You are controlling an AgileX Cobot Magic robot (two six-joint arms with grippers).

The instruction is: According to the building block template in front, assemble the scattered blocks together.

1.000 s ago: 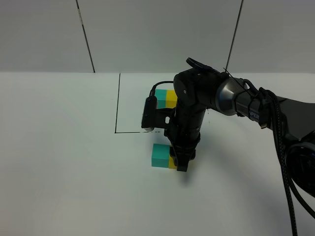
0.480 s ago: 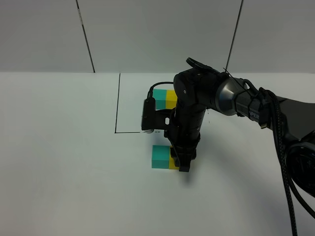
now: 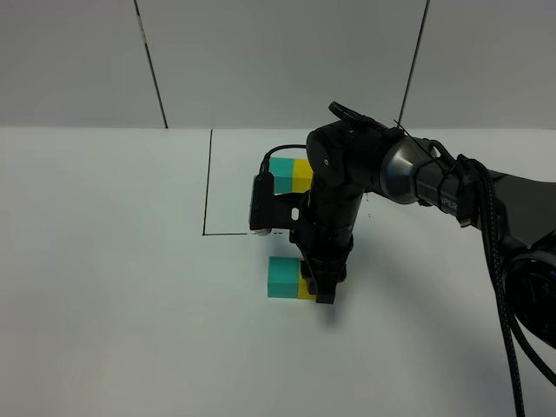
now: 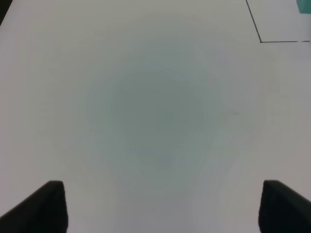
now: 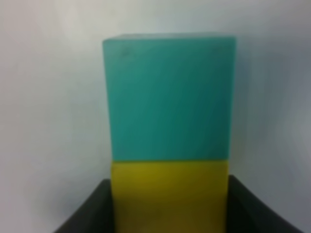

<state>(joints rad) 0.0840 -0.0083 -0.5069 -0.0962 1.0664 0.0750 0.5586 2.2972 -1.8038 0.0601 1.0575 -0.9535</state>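
I should let go of the yellow cube with my right gripper, because the yellow cube's lower edge touches the tabletop level with the teal cube's lower edge and the yellow cube would stay flush.
The building block template, a teal and yellow bar, lies inside the marked rectangle behind the right arm. In front of the line sit the scattered blocks: the teal cube and the yellow cube, side by side and touching, teal on the left. My right gripper reaches down from above and is shut on the yellow cube, a finger on either side. In the left wrist view my left gripper hangs open over bare table, holding nothing.
A thin black line marks a rectangle on the white table; its corner shows in the left wrist view. The right arm's black links and cables stretch in from the right. A panelled wall stands behind.
The right arm shifted by a hair a second ago. Since then nothing has moved, and the two cubes stay together.
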